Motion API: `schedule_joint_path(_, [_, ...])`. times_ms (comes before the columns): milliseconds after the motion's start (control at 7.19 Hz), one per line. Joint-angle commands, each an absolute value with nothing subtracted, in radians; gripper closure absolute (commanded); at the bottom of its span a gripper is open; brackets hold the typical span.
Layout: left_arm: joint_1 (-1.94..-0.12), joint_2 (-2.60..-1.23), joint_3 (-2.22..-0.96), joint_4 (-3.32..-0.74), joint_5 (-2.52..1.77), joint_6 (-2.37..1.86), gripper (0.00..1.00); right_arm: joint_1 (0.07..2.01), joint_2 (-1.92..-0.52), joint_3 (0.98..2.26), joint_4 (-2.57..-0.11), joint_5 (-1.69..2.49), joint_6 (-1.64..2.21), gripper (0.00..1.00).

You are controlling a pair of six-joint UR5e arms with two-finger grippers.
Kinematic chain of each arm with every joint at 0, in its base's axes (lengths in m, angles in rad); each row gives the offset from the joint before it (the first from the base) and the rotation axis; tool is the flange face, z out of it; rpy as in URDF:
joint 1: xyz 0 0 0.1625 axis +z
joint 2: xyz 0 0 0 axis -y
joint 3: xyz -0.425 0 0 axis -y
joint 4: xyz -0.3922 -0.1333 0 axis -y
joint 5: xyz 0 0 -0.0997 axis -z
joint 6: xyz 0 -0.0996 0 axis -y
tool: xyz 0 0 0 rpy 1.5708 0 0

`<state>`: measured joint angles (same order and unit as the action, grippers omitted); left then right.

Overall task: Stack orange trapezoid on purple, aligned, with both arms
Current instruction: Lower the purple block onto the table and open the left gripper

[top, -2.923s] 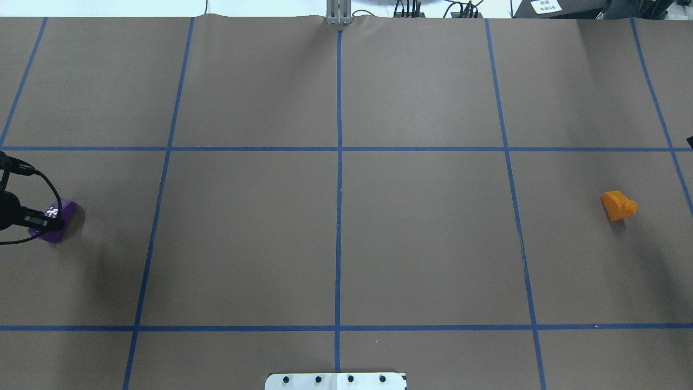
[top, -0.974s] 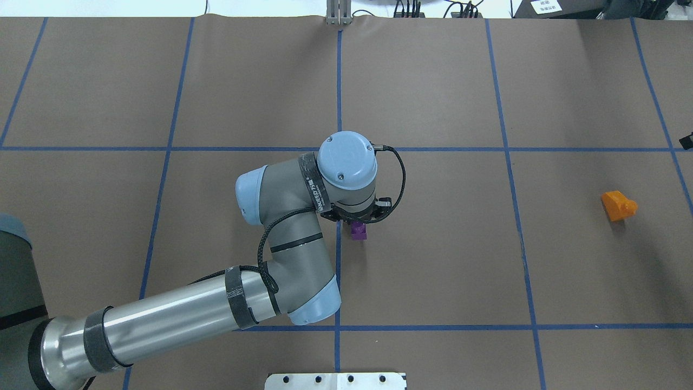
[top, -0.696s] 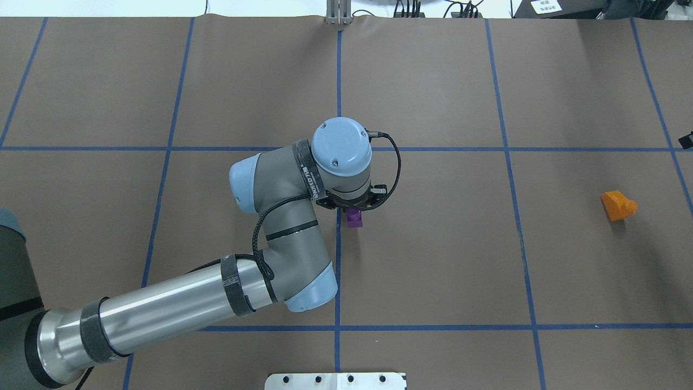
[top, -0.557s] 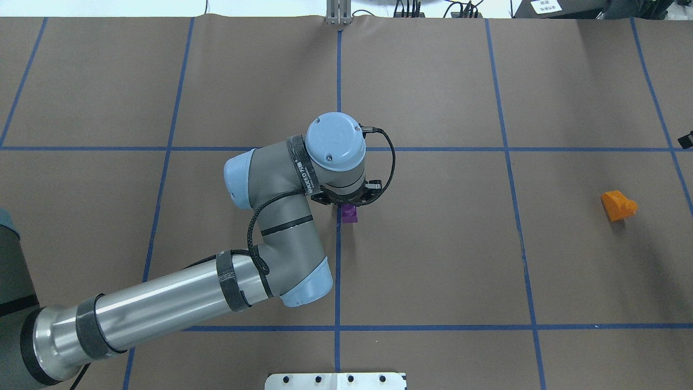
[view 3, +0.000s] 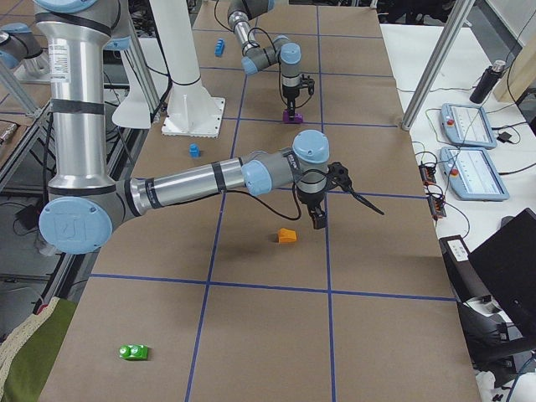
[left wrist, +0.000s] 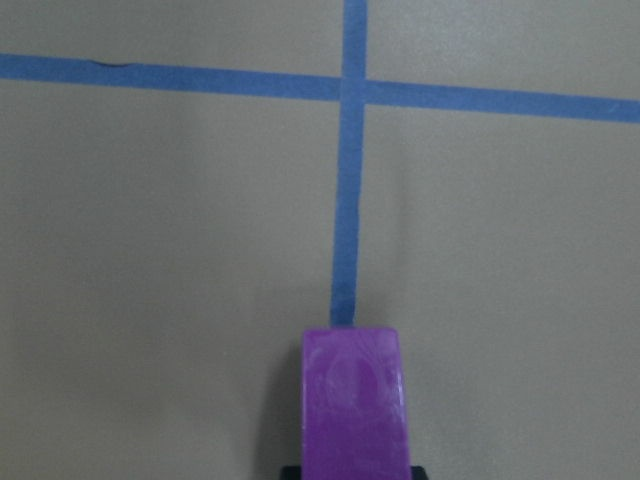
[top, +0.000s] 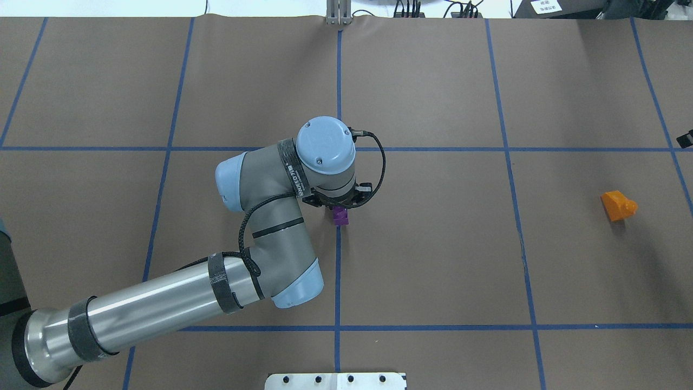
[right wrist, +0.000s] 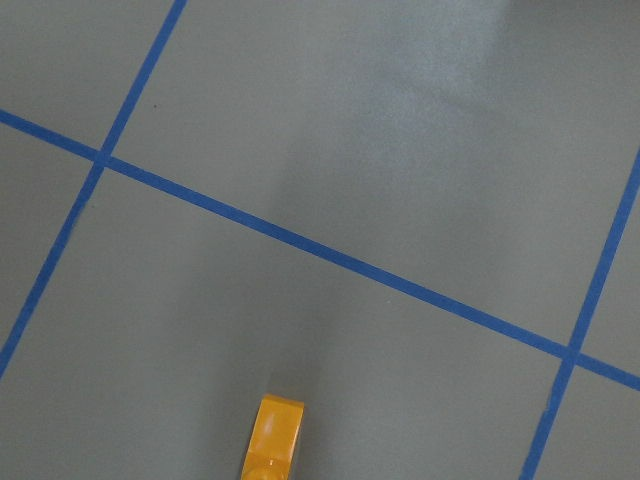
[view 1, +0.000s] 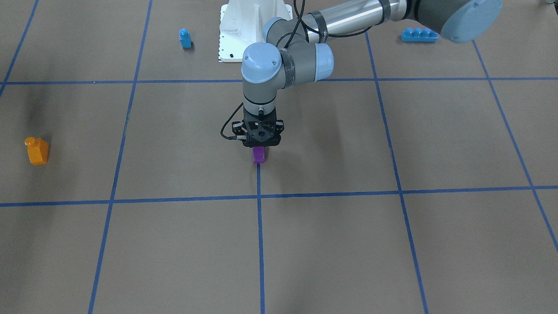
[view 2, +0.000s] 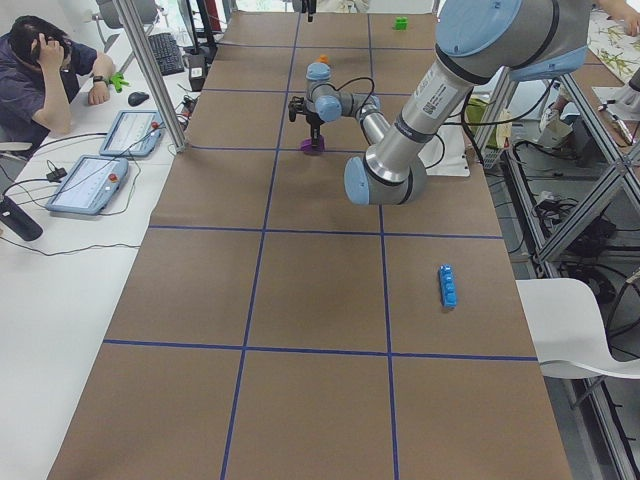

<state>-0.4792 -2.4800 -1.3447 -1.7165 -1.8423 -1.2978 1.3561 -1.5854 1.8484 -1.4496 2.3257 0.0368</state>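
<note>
The purple block's lower edge (view 1: 259, 162) (left wrist: 350, 333) meets the blue line on the tabletop and the purple block would stay there, so my left gripper opens next.
The purple block (view 1: 258, 155) is held between the fingers of my left gripper (view 1: 259, 149), low over the table at the centre blue line. It also shows in the overhead view (top: 340, 216) and fills the bottom of the left wrist view (left wrist: 355, 400). The orange trapezoid (top: 618, 205) lies alone on the table on the robot's far right, also seen in the front-facing view (view 1: 37, 150). My right gripper (view 3: 318, 221) hangs a little beyond the orange trapezoid (view 3: 287, 236); I cannot tell whether it is open. The right wrist view shows the orange trapezoid (right wrist: 270, 440) at its bottom edge.
A small blue single-stud block (view 1: 185, 38) and a long blue brick (view 1: 419, 34) lie near the robot's white base (view 1: 226, 39). A green block (view 3: 134, 352) lies near the table's right end. An operator (view 2: 40, 60) sits beside tablets.
My left arm carried the purple block from the far left to the table's centre, then shifted it slightly left onto the centre line. The orange trapezoid has not moved.
</note>
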Motion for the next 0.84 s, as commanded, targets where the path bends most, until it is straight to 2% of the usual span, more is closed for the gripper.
schedule_joint_path(0, [-0.476,-2.479,-1.345,-1.717,-1.841,-1.298,1.0,1.356,-1.585,1.848,-1.45,2.326,0.037,0.0])
schedule_joint_path(696, [-0.471,-2.477,-1.345,-1.717,-1.839,-1.262,0.93,1.356,-1.585,1.848,-1.45,2.326,0.037,0.0])
